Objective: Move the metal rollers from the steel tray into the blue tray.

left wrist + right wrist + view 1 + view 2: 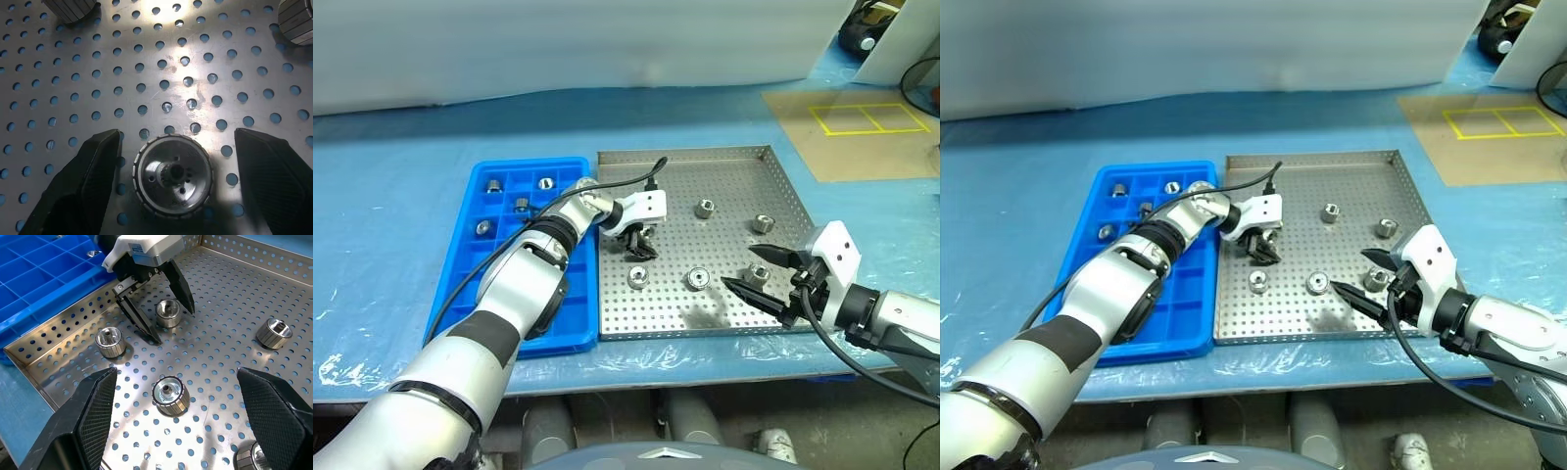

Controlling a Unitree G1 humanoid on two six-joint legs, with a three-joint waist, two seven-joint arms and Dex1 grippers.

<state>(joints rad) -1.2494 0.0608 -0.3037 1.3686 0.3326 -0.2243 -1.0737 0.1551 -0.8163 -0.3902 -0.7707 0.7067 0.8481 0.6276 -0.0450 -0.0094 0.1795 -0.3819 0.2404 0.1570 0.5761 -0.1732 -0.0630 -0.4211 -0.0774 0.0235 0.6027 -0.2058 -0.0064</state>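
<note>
My left gripper's fingers are on both sides of the roller over the steel tray [129,90], so it is now time for my left gripper to close on the roller.
The steel tray [724,176] holds several metal rollers, among them one at the back [704,208] and two near the front [637,277] [697,278]. My left gripper [638,245] is low over the tray's left part and open. Its fingers [93,166] straddle one roller [173,175] without touching it, as the right wrist view also shows for this roller [167,313]. My right gripper [740,266] hovers open over the tray's front right corner, with a roller [757,272] beneath it. The blue tray [470,257] lies to the left of the steel tray and has several rollers [494,184] in its far compartments.
Both trays lie on a blue-covered table. A brown board with a yellow taped rectangle [867,117] lies at the back right. A black cable [636,181] loops over the left wrist. The steel tray's raised rim [58,328] separates it from the blue tray.
</note>
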